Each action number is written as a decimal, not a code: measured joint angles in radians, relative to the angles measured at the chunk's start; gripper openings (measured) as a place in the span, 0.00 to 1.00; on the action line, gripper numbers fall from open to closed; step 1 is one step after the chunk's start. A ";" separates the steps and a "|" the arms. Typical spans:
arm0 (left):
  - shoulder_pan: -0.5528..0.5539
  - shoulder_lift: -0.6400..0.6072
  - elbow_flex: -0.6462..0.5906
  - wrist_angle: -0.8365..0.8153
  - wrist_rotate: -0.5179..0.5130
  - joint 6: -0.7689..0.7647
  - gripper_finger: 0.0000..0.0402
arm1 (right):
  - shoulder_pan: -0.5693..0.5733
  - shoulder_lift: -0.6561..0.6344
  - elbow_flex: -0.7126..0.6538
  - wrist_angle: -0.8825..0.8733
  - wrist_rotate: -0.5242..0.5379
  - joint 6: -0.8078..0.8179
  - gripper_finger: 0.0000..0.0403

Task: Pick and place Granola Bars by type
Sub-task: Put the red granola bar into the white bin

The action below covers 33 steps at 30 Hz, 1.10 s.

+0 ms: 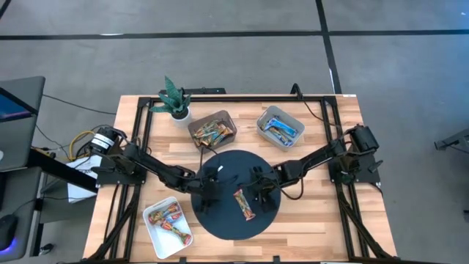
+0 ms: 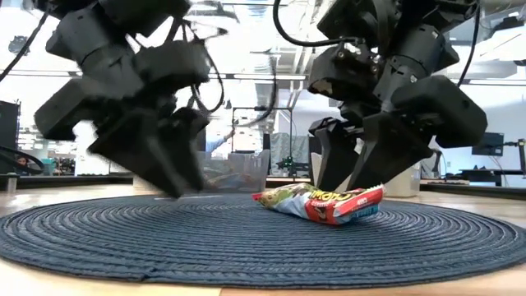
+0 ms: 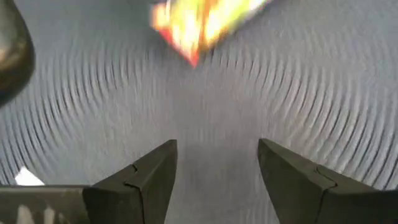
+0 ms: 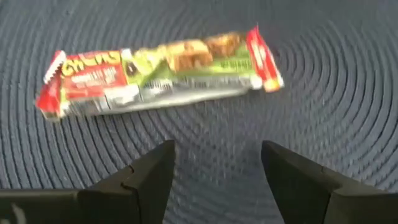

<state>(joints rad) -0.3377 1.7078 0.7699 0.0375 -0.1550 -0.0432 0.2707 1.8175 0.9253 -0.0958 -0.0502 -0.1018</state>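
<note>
The granola bar needs to be sorted into the white tray. My left gripper needs to grab the bar by its granola-picture end next.
One granola bar in a red, green and yellow wrapper lies flat on the round dark mat; it also shows in the low view and in the right wrist view. My right gripper is open and hovers just beside the bar without touching it. My left gripper is open too, low over the mat on the bar's other side, and the bar shows blurred ahead of it. In the high view, left gripper and right gripper flank the bar.
A bin of brown and orange bars and a bin of blue-and-white bars stand beyond the mat. A white tray of multicoloured bars sits near the left front. A potted plant stands at the back, left of centre. A small white strip lies on the mat.
</note>
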 joint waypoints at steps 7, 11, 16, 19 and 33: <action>0.008 0.003 0.050 0.085 -0.011 0.170 0.55 | -0.012 0.004 -0.001 -0.007 0.000 0.015 0.58; 0.019 0.003 0.051 0.162 0.029 0.249 0.55 | -0.019 0.017 0.000 -0.008 -0.001 0.016 0.58; 0.041 0.071 0.053 0.300 0.114 0.334 0.55 | -0.031 0.018 0.000 -0.014 -0.003 0.039 0.58; 0.052 0.124 0.062 0.336 0.132 0.366 0.55 | -0.033 0.018 0.000 -0.022 -0.002 0.049 0.58; 0.097 0.302 0.241 0.249 0.139 0.405 0.55 | -0.037 0.017 -0.001 -0.031 -0.001 0.049 0.58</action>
<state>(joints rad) -0.2409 2.0101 1.0106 0.2861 -0.0161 0.3613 0.2337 1.8347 0.9245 -0.1272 -0.0513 -0.0529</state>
